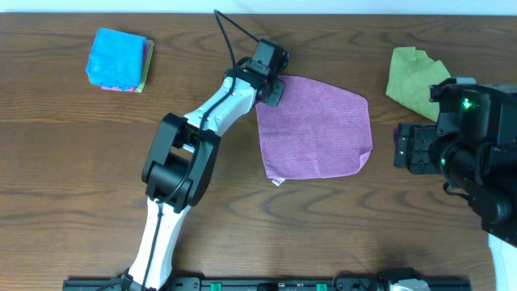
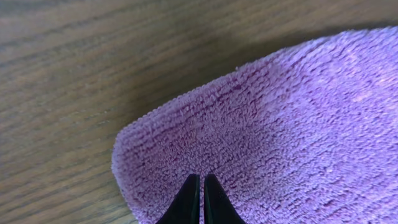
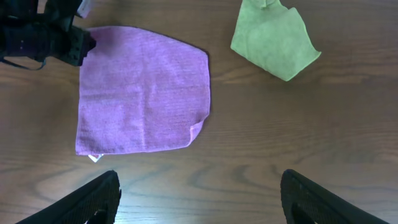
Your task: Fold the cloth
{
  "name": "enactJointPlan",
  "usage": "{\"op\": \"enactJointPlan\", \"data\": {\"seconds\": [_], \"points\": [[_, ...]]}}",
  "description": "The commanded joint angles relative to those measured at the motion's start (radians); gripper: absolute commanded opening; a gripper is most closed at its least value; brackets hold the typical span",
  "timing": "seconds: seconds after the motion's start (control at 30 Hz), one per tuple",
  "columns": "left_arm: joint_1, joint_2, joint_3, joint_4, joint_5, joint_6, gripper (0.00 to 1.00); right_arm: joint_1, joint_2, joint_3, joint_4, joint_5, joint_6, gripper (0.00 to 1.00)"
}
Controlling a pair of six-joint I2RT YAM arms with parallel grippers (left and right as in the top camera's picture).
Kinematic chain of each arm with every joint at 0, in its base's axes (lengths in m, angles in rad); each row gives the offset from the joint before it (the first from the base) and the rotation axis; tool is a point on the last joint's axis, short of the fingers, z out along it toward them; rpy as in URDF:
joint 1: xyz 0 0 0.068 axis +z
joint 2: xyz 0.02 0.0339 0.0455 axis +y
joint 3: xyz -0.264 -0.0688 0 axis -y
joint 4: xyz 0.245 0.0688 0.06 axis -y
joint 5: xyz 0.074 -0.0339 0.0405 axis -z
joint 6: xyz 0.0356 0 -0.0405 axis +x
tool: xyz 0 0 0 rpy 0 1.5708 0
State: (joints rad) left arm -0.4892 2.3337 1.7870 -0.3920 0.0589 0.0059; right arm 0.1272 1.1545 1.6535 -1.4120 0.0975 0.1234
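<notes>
The right gripper needs to help slide the purple cloth [image 1: 315,125] evenly toward my base, so it should next close and press its fingertips down on the cloth near its free far corner [image 1: 363,102], opposite the left gripper.
A purple cloth [image 1: 315,125] lies flat on the wooden table, right of centre, with a small white tag at its near left corner. It also shows in the right wrist view [image 3: 143,87] and fills part of the left wrist view [image 2: 298,124], with bare table beside it. My left gripper [image 1: 271,90] is down at the cloth's far left corner. Its fingertips [image 2: 202,177] are pressed together on the cloth just inside that corner. My right gripper [image 1: 408,145] hovers right of the cloth. Its fingers [image 3: 199,180] are wide open and empty.
A crumpled green cloth [image 1: 414,74] lies at the far right, also in the right wrist view [image 3: 273,38]. A folded stack of blue and coloured cloths [image 1: 119,59] sits at the far left. The left arm's cable runs toward the back edge.
</notes>
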Motion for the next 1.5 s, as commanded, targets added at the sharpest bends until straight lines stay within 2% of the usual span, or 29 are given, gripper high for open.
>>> {"op": "enactJointPlan", "data": {"seconds": [0.0,0.13,0.47,0.7,0.8,0.87,0.9,0.97,1.0,1.17,1.47], "points": [[0.0,0.021,0.032,0.003,-0.018,0.01,0.06,-0.004,-0.005,0.005,-0.003,-0.005,0.019,0.82],[0.008,0.034,0.032,-0.005,-0.018,0.01,0.06,-0.004,-0.005,0.005,-0.003,-0.005,0.019,0.82],[0.048,0.068,0.032,-0.167,-0.018,0.066,0.06,-0.004,-0.004,0.005,0.007,-0.004,0.019,0.82],[0.094,0.068,0.032,-0.383,-0.067,0.099,0.05,-0.004,0.006,-0.026,0.01,-0.006,0.022,0.76],[0.11,0.068,0.032,-0.405,-0.056,0.099,0.05,-0.002,0.02,-0.161,0.08,-0.072,0.041,0.63],[0.114,0.068,0.032,-0.407,-0.054,0.099,0.06,-0.002,0.029,-0.265,0.183,-0.124,0.043,0.42],[0.114,0.068,0.032,-0.407,-0.054,0.099,0.06,-0.002,0.035,-0.32,0.252,-0.156,0.052,0.26],[0.114,0.068,0.032,-0.407,-0.048,0.098,0.05,0.0,0.053,-0.419,0.391,-0.225,0.064,0.04],[0.114,0.068,0.032,-0.407,-0.04,0.099,0.06,0.003,0.068,-0.466,0.462,-0.259,0.065,0.01],[0.114,0.068,0.032,-0.409,-0.014,0.092,0.06,0.042,0.2,-0.6,0.659,-0.285,0.075,0.02],[0.114,0.068,0.032,-0.434,0.013,0.078,0.06,0.142,0.488,-0.616,0.848,-0.217,0.125,0.02]]}}
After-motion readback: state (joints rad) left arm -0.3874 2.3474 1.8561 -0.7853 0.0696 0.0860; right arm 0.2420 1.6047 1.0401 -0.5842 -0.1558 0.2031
